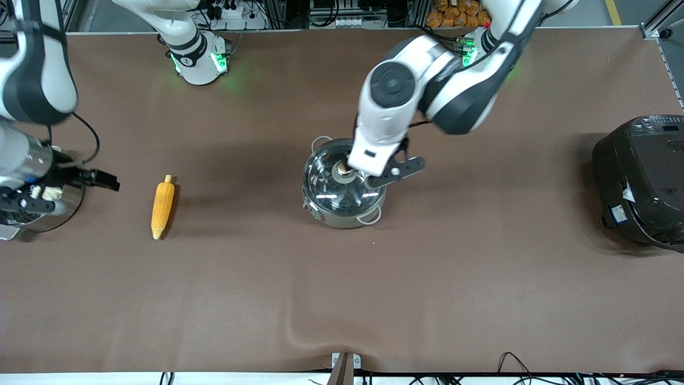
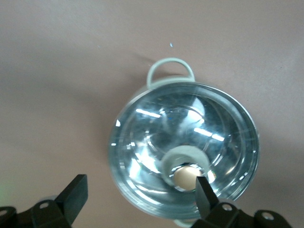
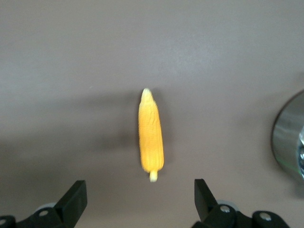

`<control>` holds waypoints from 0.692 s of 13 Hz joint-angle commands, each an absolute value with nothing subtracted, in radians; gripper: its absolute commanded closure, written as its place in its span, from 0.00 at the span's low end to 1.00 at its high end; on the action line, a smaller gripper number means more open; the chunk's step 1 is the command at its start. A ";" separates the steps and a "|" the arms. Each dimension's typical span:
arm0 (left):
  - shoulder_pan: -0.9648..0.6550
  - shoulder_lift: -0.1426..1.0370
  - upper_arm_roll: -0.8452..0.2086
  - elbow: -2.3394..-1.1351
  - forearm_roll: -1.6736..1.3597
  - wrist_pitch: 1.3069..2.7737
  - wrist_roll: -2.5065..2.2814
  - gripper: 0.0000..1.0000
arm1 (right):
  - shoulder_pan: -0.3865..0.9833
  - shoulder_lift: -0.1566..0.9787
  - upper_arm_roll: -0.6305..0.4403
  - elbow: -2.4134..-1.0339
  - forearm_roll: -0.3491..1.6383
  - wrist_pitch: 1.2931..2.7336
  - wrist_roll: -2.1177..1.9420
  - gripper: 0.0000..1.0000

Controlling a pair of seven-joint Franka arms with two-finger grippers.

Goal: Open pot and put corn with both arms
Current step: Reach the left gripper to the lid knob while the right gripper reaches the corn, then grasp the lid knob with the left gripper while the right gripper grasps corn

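Observation:
The glass lid is wider than my open fingers, across the whole pot, so my left gripper needs to grip it by its narrow copper knob next.
The steel pot stands mid-table with its glass lid on and the copper knob showing. My left gripper hangs well above the lid. In the left wrist view it is open and empty, with one fingertip beside the knob and the other off the lid's rim. The corn lies on the table toward the right arm's end. My right gripper is open and empty above the table, with the corn's pale stub end nearest it.
A steel steamer pot with a white bun stands under the right hand, at the right arm's end. A steel rim shows at the edge of the right wrist view. A large black rice cooker stands at the left arm's end.

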State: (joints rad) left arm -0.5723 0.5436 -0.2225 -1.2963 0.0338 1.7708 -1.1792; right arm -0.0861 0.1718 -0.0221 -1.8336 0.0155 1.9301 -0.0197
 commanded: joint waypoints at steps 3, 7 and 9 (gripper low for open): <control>-0.719 0.659 -0.109 -1.217 0.034 1.805 -1.293 0.00 | -0.094 0.268 -0.006 -1.995 0.002 2.236 -0.038 0.00; -0.729 0.663 -0.109 -1.215 0.034 1.810 -1.305 0.00 | -0.077 0.334 -0.006 -2.063 0.003 2.399 -0.054 0.00; -0.735 0.664 -0.109 -1.219 0.034 1.805 -1.310 0.00 | -0.074 0.370 -0.006 -2.063 0.003 2.419 -0.095 0.00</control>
